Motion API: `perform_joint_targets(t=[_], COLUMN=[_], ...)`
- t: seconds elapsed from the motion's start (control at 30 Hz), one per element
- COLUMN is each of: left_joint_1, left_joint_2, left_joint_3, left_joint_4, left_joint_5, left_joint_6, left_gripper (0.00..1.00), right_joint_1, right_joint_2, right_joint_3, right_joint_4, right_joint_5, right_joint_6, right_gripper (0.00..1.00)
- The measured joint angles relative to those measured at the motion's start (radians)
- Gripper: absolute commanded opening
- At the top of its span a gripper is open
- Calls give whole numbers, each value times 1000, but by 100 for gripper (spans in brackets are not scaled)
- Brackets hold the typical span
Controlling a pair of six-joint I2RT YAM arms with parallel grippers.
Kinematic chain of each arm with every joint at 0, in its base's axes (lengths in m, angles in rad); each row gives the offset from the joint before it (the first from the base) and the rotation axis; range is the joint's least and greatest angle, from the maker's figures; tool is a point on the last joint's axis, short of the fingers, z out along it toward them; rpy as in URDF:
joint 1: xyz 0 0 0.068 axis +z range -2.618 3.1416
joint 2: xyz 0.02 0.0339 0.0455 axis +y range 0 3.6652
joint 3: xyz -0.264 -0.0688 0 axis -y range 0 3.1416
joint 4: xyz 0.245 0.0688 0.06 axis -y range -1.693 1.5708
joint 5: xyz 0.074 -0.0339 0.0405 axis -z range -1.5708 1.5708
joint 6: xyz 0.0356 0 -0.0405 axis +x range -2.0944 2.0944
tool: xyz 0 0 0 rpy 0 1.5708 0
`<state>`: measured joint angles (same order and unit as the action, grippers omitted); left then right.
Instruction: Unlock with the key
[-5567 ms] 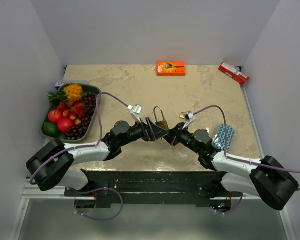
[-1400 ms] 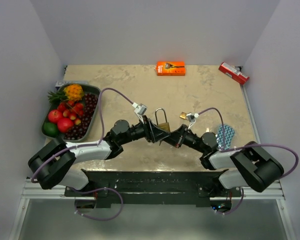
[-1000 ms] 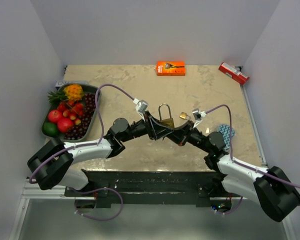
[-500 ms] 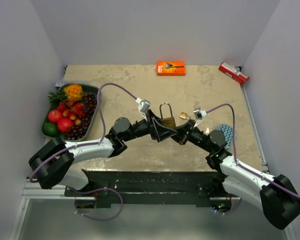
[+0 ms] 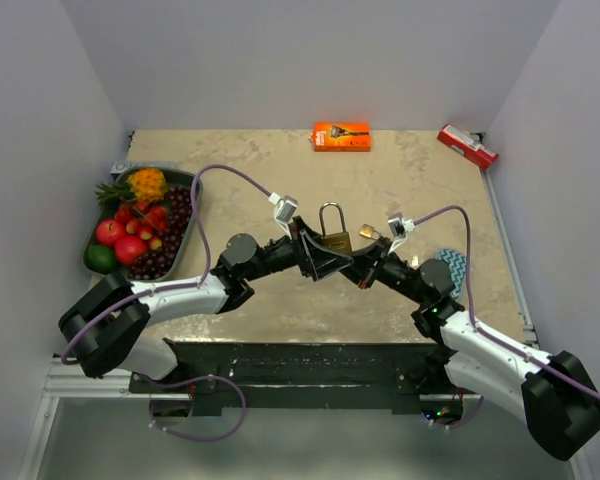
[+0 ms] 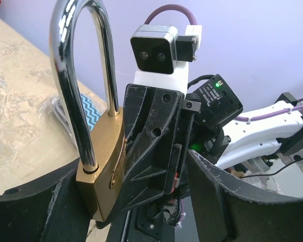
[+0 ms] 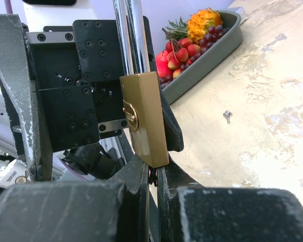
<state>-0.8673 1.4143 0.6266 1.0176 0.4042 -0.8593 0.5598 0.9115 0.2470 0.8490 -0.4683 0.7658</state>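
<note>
The left gripper grips the padlock's brass body [image 5: 337, 243] [image 6: 105, 162] across its broad sides next, which leaves the shackle and key end free for the unlocking.
The brass padlock [image 5: 333, 240] with its steel shackle stands upright in the air between both grippers. In the left wrist view the padlock [image 6: 98, 166] lies against one fingertip of my left gripper [image 6: 131, 164], whose fingers stand wider apart than the lock is thick. My right gripper [image 7: 152, 171] is shut just under the padlock [image 7: 144, 116], on a thin dark key [image 7: 152, 177] that is mostly hidden. In the top view my left gripper [image 5: 318, 258] and right gripper [image 5: 348, 266] meet at the lock. The shackle looks seated in the body.
A grey fruit tray [image 5: 192, 200] stands at the left. An orange box [image 5: 341, 136] and a red pack [image 5: 467, 146] lie along the back edge. A plastic-wrapped pack of blue patterned sponges [image 5: 452, 268] lies beside the right arm. A small metal bit [image 7: 226, 117] lies on the table.
The padlock has gone from tilted to upright and shifted slightly right. The right arm has swung its elbow outward. Almost nothing moved in the last half second.
</note>
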Motion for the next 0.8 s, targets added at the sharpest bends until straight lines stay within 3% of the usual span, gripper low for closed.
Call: perform_joint_targets(t=[0.27,0.33,0.43,0.53,0.57,0.63,0.67,0.73,0.77,0.8], left_joint_1=[8,8,10,14,16,19,24,30,33,34], left_joint_2=[20,27,36,42,43,43,45,45,45,45], left_joint_3=[0,0,0,0,0,0,0,0,0,0], left_joint_4=[36,42,55,62,63,57,55,46,45,44], left_joint_5=[22,27,32,34,34,27,27,20,22,23], left_joint_6=[-23,-24,-29,-33,-37,-35,-36,-32,-31,-28], left_gripper=[82,82,74,64,51,38,25,12,0,0], right_joint_1=[-4,-4,-5,-4,-4,-4,-4,-3,-2,-2], right_joint_2=[15,19,19,14,11,8,5,2,-2,-3], right_joint_3=[6,6,6,6,6,6,7,7,8,10], right_joint_4=[-8,-16,-32,-34,-34,-28,-25,-18,-16,-18], right_joint_5=[-20,-27,-45,-53,-54,-63,-70,-78,-82,-82], right_joint_6=[0,0,0,1,0,3,3,5,8,8], right_gripper=[0,0,0,0,0,0,0,0,0,0])
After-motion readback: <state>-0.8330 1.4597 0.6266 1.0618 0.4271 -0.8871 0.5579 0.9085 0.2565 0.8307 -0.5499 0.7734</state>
